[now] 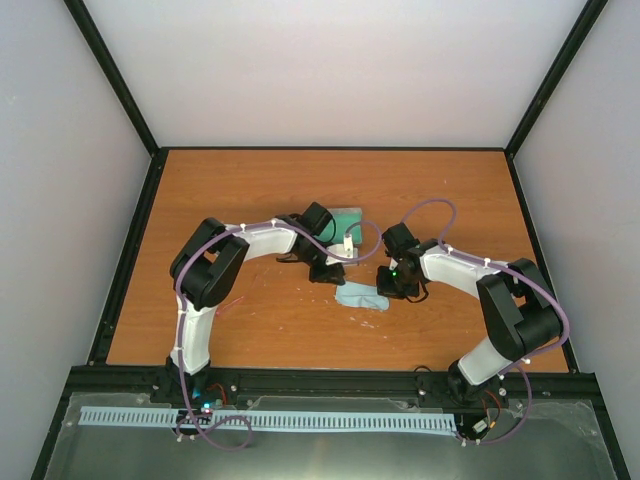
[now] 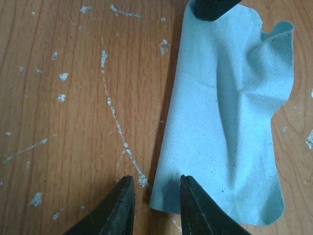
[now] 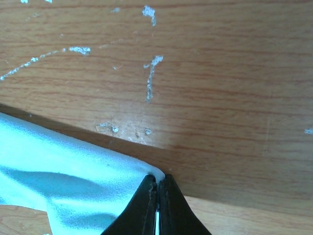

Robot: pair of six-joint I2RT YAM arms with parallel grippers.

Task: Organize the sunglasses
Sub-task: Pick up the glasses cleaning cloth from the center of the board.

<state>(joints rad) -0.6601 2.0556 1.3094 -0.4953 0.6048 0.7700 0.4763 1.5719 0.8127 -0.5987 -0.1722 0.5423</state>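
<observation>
My left gripper would hold the cloth's near corner now.
The light blue cloth lies crumpled on the wooden table, mid-front. My right gripper is shut on one corner of the cloth and holds that edge slightly off the wood. My left gripper is open low over the opposite end, its jaws straddling a corner of the cloth without pinching it. The right gripper's fingertip shows at the cloth's far edge. A thin red-pink streak beside the left arm looks like part of the sunglasses; the rest is hidden.
The grey case with green lining lies open behind the left wrist, partly hidden by it. Both arms meet over the middle of the table. Black frame rails border the table.
</observation>
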